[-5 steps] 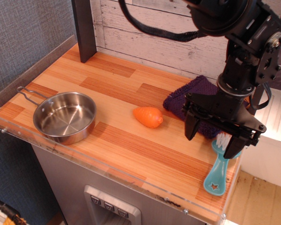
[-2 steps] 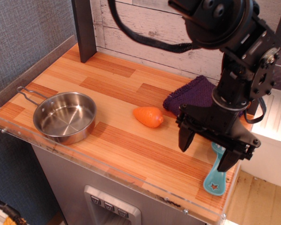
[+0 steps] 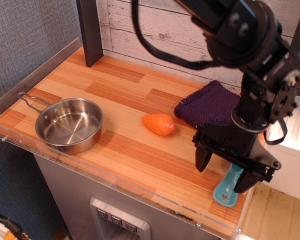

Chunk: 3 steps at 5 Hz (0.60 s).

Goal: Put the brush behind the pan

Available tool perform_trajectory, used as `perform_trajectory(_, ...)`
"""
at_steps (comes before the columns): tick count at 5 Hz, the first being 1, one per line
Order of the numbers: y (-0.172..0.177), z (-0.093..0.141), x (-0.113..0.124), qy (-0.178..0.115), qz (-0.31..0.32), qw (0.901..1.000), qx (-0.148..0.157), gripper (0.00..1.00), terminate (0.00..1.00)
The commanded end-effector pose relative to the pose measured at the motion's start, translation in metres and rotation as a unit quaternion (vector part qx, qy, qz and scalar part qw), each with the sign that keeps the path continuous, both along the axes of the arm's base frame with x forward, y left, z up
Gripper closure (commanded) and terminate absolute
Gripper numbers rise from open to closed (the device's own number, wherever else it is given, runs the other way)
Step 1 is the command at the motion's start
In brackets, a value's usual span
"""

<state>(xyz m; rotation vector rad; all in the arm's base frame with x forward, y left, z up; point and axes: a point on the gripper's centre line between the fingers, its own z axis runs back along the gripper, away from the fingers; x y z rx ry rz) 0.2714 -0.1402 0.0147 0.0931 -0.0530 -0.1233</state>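
My gripper is to grab the brush by its handle (image 3: 232, 178) next. Then it can put the teal brush behind the pan (image 3: 69, 124).
The teal brush (image 3: 227, 189) lies on the wooden counter near the front right corner, its star-cutout end toward the front; its bristle end is hidden under my gripper. My gripper (image 3: 226, 176) is open and low over the brush, one finger on each side of it. The shiny steel pan (image 3: 69, 124) with a wire loop handle sits at the front left of the counter, far from the gripper.
An orange carrot-like toy (image 3: 158, 124) lies mid-counter. A purple knitted cloth (image 3: 206, 105) lies at the back right. A dark post (image 3: 90, 31) stands at the back left. A clear plastic rim (image 3: 115, 182) runs along the counter's front edge.
My gripper has come down and slightly forward over the brush, fingers still apart. The brush has shifted a little to the left and turned slightly.
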Motion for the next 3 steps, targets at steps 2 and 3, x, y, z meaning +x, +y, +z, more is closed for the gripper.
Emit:
perform_trajectory(2, -0.0042, -0.0208, 0.0137, 0.004, 0.007, 0.9997, -0.023, 1.00, 0.00)
perform_trajectory(3, -0.0016, -0.0187, 0.0130, 0.004, 0.004, 0.9996, -0.029, 1.00, 0.00)
